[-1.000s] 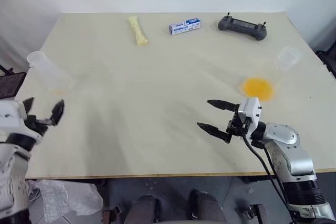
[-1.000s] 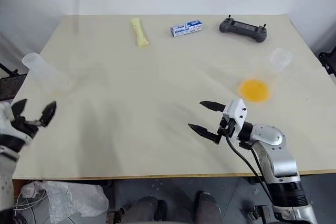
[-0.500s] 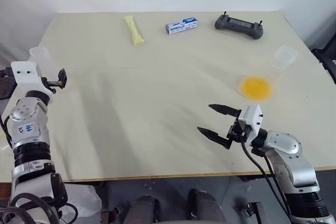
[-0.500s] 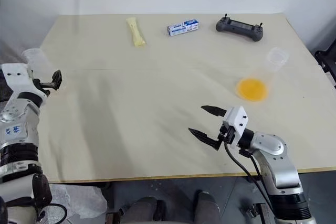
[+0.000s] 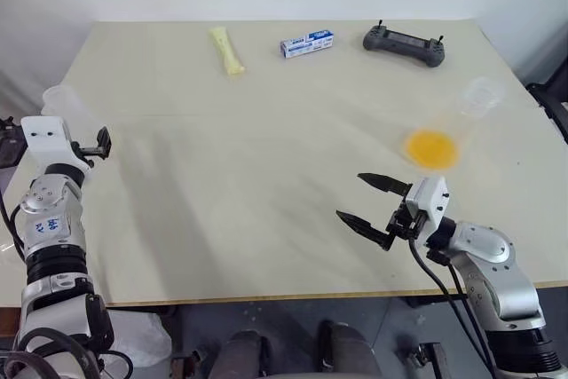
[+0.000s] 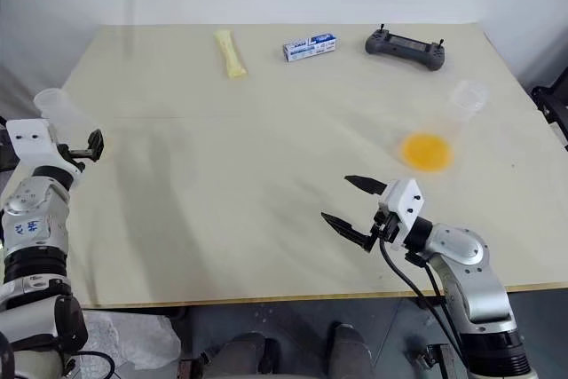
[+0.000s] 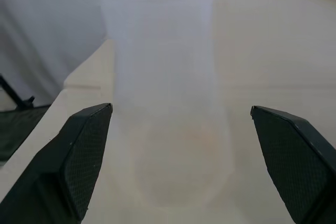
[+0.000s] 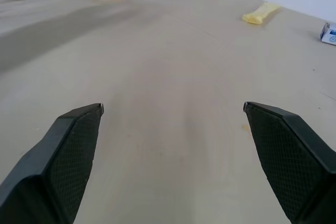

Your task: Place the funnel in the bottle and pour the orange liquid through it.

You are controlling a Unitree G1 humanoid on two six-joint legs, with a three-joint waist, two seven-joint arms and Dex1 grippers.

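The bottle's side is ahead of my fingers in the left wrist view; my left gripper should rise about 3 cm and move about 3 cm toward it before closing on the bottle.
The bottle (image 5: 59, 99), a clear flask, stands at the table's left edge. My left gripper (image 5: 96, 144) is level and right in front of it, open. In the left wrist view the bottle (image 7: 163, 77) stands ahead between the two spread fingers, and nothing is gripped. The orange liquid (image 5: 433, 148) lies shallow in the base of a second clear flask (image 5: 482, 97) at the right. My right gripper (image 5: 351, 196) hovers open over bare table, below and left of that flask. I cannot make out the funnel.
Along the far edge lie a pale yellow packet (image 5: 227, 49), a small blue-and-white box (image 5: 307, 43) and a dark controller (image 5: 406, 44). The bottle stands very close to the table's left edge (image 7: 79, 80).
My left arm has lowered slightly and reached forward, bringing its open gripper up to the bottle. The right gripper has stayed where it was. The camera has shifted slightly.
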